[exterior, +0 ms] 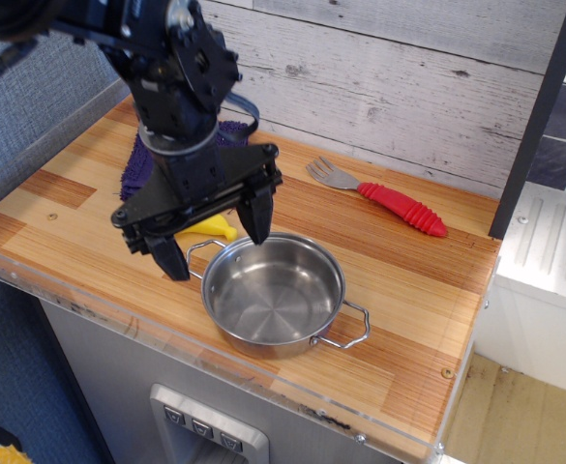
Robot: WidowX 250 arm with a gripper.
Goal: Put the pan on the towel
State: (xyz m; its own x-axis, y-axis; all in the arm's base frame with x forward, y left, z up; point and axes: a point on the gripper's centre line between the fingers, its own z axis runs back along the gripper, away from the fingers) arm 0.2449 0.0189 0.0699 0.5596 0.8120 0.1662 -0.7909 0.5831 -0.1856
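Note:
Next, my gripper grabs the pan by its rim [212,263] beside a loop handle and then carries the pan onto the towel [139,164].
The pan [275,293] is a shiny steel pot with two wire loop handles, upright on the wooden counter near its front edge. The dark purple towel [139,164] lies at the back left, mostly hidden behind the arm. My black gripper [215,240] is open, its two fingers spread wide just above the pan's left handle and rim. One fingertip [174,262] is left of the handle, the other [258,225] is over the pan's back rim. It holds nothing.
A yellow banana [211,227] lies between towel and pan, partly hidden by the gripper. A fork with a red handle [399,208] lies at the back right. A plank wall stands behind, a dark post [539,116] at the right.

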